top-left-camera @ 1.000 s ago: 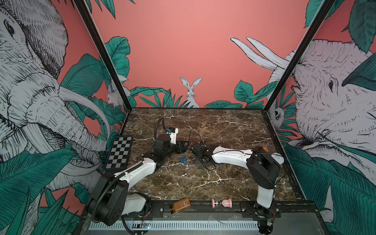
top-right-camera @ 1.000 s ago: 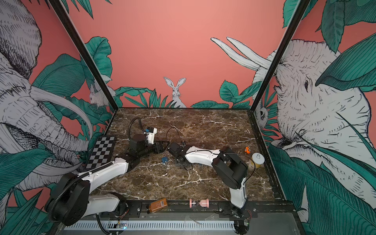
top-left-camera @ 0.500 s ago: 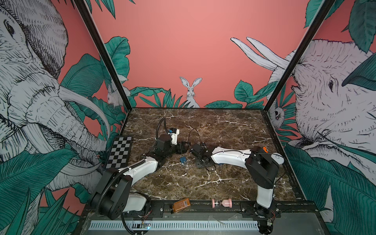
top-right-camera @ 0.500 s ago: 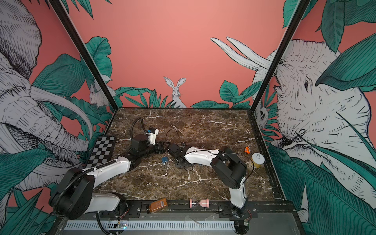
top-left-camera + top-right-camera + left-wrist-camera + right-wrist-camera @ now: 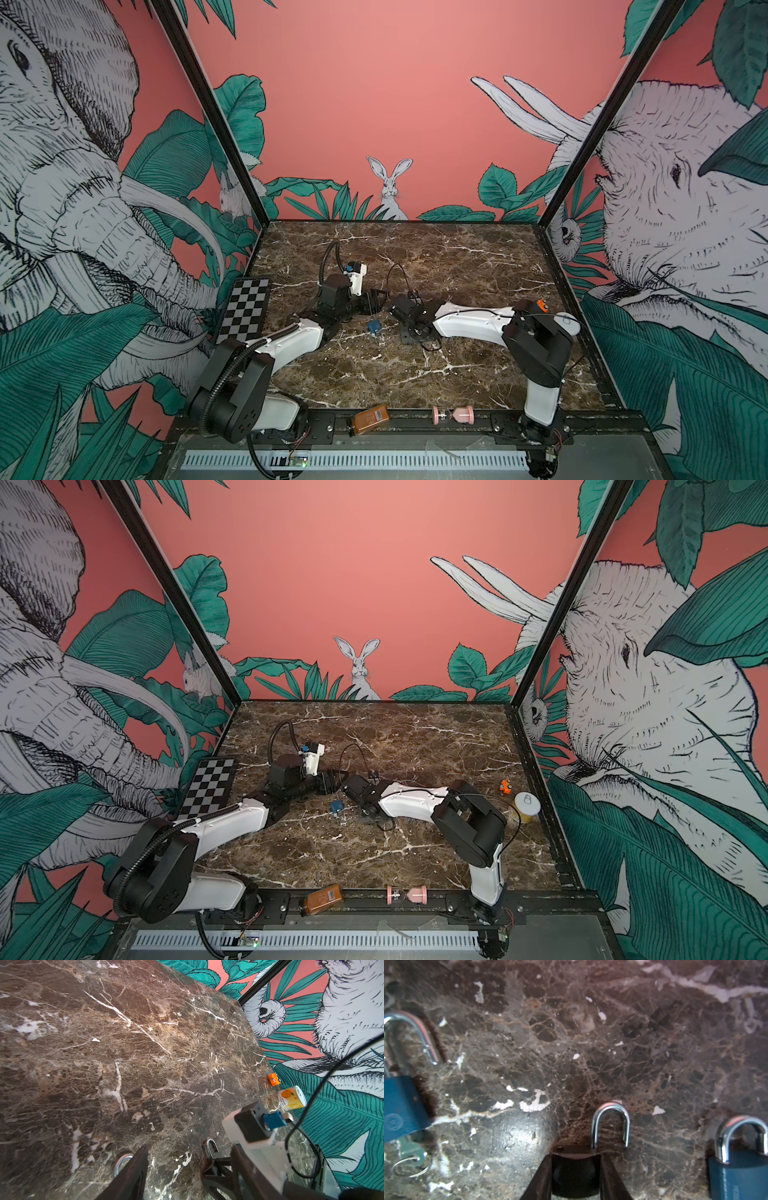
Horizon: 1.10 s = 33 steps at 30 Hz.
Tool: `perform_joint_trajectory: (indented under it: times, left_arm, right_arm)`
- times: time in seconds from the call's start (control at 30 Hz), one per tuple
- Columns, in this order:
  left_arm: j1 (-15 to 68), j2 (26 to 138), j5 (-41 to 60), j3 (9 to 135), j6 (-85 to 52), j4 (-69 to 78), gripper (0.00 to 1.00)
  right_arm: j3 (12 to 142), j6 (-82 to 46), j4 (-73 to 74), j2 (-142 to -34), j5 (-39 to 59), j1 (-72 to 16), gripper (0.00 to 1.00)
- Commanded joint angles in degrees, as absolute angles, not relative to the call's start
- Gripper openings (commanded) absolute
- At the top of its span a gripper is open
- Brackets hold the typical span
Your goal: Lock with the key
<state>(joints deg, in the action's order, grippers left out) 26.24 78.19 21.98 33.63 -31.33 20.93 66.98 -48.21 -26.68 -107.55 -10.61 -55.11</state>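
Note:
My left gripper should grab the dark padlock's silver shackle (image 5: 610,1124) next. The padlock's body then stays free for my right gripper to regrip for locking.
My right gripper (image 5: 575,1155) is shut on a dark padlock body whose silver shackle (image 5: 610,1124) stands open, low over the marble. A blue padlock (image 5: 402,1105) lies beside it with its shackle swung open and the key (image 5: 411,1153) on a ring in its underside; in both top views this blue padlock (image 5: 374,327) (image 5: 336,806) lies just in front of the grippers. A second blue padlock (image 5: 737,1169) with its shackle down stands on the other side. My left gripper (image 5: 189,1148) is open, and the held shackle (image 5: 212,1147) shows between its fingers.
An orange toy car (image 5: 274,1079) and a yellow can (image 5: 292,1098) stand by the right wall. A checkerboard (image 5: 245,309) leans at the left edge. On the front rail lie an amber bottle (image 5: 370,419) and a pink hourglass (image 5: 453,414). A black cable (image 5: 401,276) arches over the grippers.
The right jaws have narrowed onto the padlock body. The left arm has reached a little farther right, bringing the two grippers closer together. The blue padlock on the marble has not moved.

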Motion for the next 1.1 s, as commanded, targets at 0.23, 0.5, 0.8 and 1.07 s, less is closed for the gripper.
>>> perform_joint_trajectory:
  times: [0.23, 0.5, 0.8, 1.07]
  left_arm:
    - [25.9, 80.6, 26.8, 39.0, -30.8, 13.3, 0.58]
    - [28.0, 88.2, 40.3, 42.0, -37.3, 22.3, 0.56]
    - [31.0, 94.6, 47.3, 44.8, -45.1, 33.0, 0.53]
    - [33.4, 96.5, 49.7, 47.5, -44.1, 29.9, 0.45]
  right_arm:
    - [55.0, -26.1, -10.8, -93.6, -0.2, -52.1, 0.30]
    - [52.1, -14.7, -8.4, -84.4, 2.0, -51.3, 0.29]
    - [53.3, -12.0, -10.0, -81.6, 1.0, -51.2, 0.28]
    - [53.5, -11.5, -10.5, -79.9, -0.4, -51.2, 0.28]
